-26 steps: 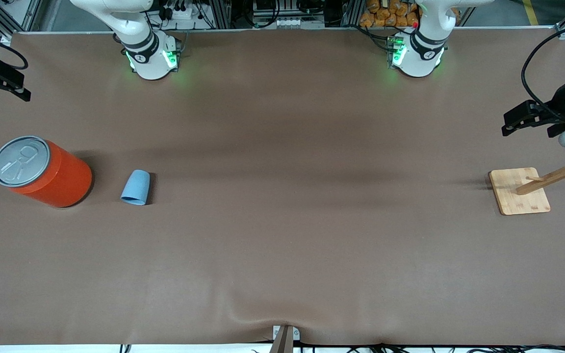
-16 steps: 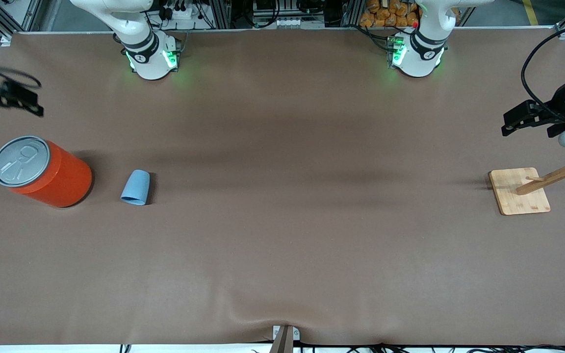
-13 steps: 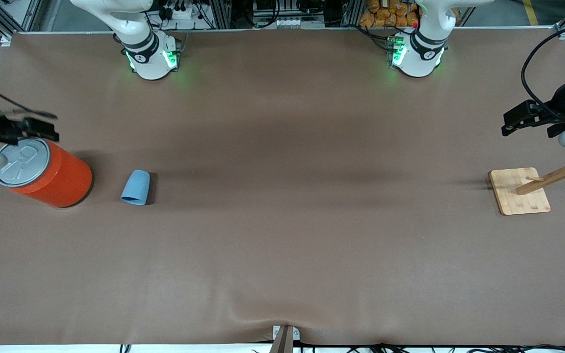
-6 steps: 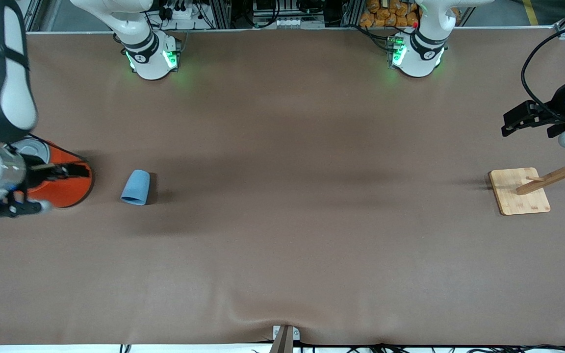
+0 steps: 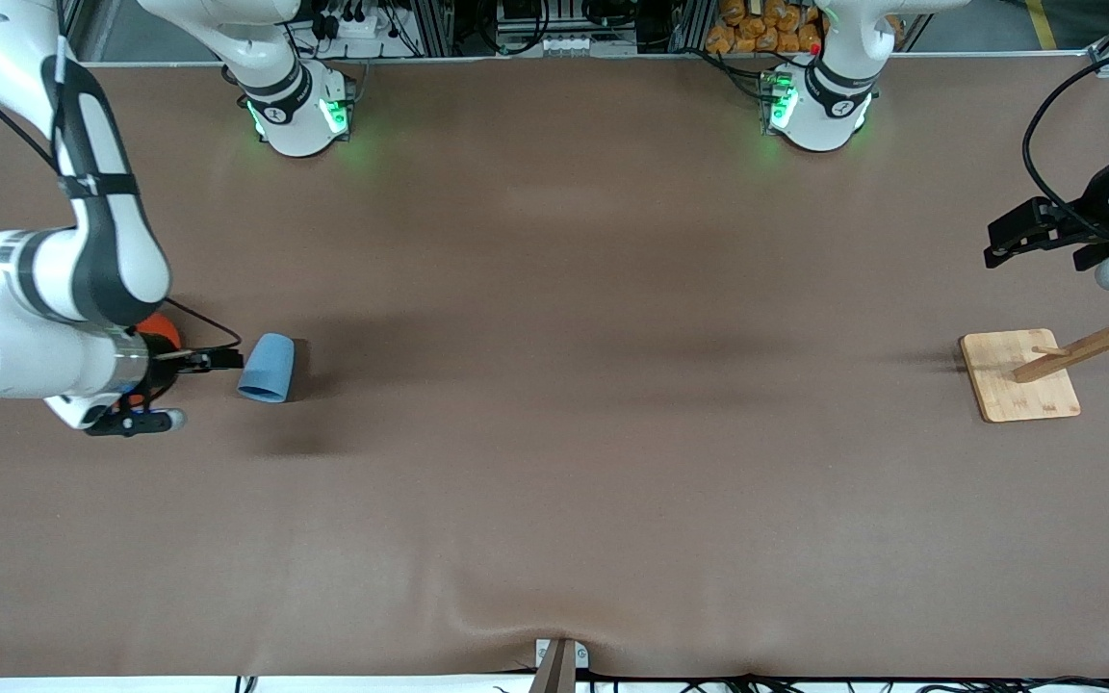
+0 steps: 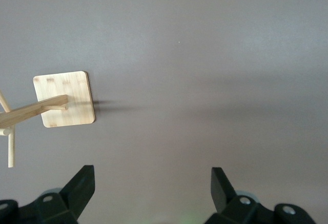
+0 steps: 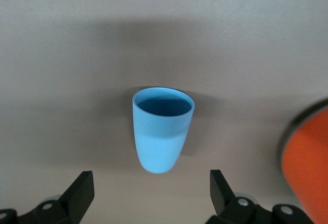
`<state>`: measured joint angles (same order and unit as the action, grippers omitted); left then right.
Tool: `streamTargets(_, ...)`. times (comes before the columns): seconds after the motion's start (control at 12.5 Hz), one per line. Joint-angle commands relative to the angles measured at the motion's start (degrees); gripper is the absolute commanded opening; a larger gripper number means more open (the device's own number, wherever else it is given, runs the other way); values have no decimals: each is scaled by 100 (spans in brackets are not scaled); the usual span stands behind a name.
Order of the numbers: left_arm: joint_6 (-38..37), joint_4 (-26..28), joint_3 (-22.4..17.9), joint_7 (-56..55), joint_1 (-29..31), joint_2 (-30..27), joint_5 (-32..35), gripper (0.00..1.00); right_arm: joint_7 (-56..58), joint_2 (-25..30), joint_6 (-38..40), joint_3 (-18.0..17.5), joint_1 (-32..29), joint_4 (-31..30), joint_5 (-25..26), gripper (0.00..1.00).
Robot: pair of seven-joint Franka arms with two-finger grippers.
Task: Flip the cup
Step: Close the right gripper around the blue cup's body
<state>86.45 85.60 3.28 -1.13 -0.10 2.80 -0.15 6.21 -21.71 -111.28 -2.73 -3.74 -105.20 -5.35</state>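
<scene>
The cup needs to be grabbed next around its body with my right gripper, so the light-blue cup's wide rim (image 5: pixel 262 394) stays free for the flip.
The light-blue cup (image 5: pixel 267 368) lies on its side toward the right arm's end of the table, its wide rim pointing at the front camera. The right wrist view shows the cup (image 7: pixel 162 131) with its darker blue inside. My right gripper (image 5: pixel 213 359) hangs open above the table between the orange can and the cup. In its own view the right gripper (image 7: pixel 149 175) has the cup's narrow end just ahead of the gap between its fingers, and nothing is held. My left gripper (image 5: pixel 1007 241) waits open over the left arm's end of the table, and the left gripper (image 6: pixel 152 171) is empty there too.
The large orange can (image 5: pixel 165 332) stands beside the cup, mostly hidden under my right arm; its edge, the orange can (image 7: pixel 307 167), shows in the right wrist view. A wooden peg stand (image 5: pixel 1017 375) sits under the left gripper's area, its base (image 6: pixel 64 99) on brown cloth.
My right arm has swung in from the table's end, passed over the orange can and now covers most of it, gripper by the cup. The cup and left arm have not moved.
</scene>
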Motion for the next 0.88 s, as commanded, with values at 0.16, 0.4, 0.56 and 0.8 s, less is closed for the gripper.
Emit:
streamTargets(0.16,-5,-61,15,-54,27,27,-64,100,126,299,-1755,-43,232,-1397,-1,100)
streamTargets(0.4,-5,-52,15,-54,28,27,-64,100,135,150,-1871,-26,330,-1442,289,100)
streamTargets(0.56,-5,-43,15,-54,28,27,-64,100,135,53,-2510,-17,365,-1739,358,100)
streamTargets(0.8,-14,-43,15,-46,28,27,-64,100,109,-88,-2557,9,120,-1714,974,100)
